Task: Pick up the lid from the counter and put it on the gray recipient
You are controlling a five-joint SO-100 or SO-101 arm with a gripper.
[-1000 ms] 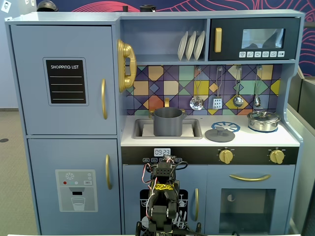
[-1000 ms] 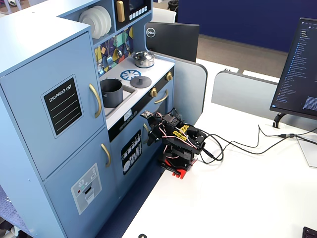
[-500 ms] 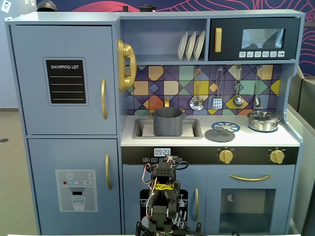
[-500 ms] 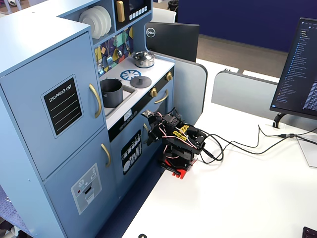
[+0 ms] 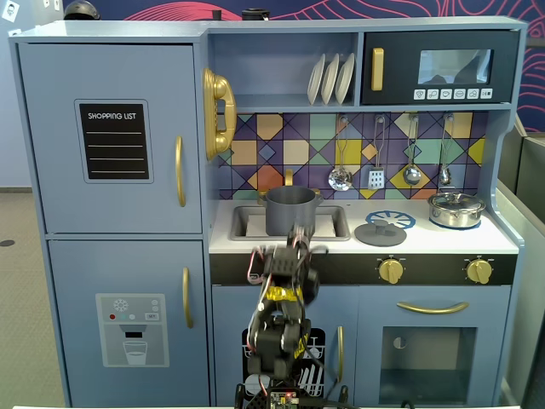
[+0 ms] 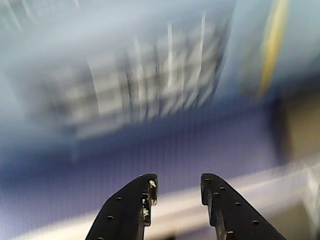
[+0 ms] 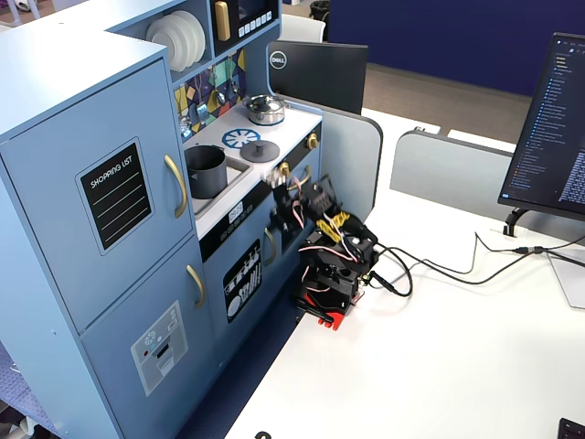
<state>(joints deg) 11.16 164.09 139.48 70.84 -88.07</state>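
The gripper will next put the dark-gray lid on the gray pot [image 5: 291, 210], so it should grab the lid by its central knob [image 5: 381, 225].
The dark-gray lid [image 5: 381, 232] lies flat on the white counter to the right of the sink, and it shows in both fixed views [image 7: 260, 150]. The gray pot [image 5: 291, 210] stands uncovered in the sink [image 7: 207, 171]. My gripper [image 6: 177, 187] is open and empty, with the jaws clearly apart. It is low in front of the kitchen's lower front [image 5: 300, 241], below counter level and to the left of the lid [image 7: 281, 203]. The wrist view is motion-blurred and shows neither the lid nor the pot.
A shiny silver pot [image 5: 456, 209] with its own lid stands at the counter's right end. Utensils [image 5: 375, 162] hang on the backsplash above the counter. Gold knobs [image 5: 391, 270] line the front edge. A cable [image 7: 457, 274] runs across the white table.
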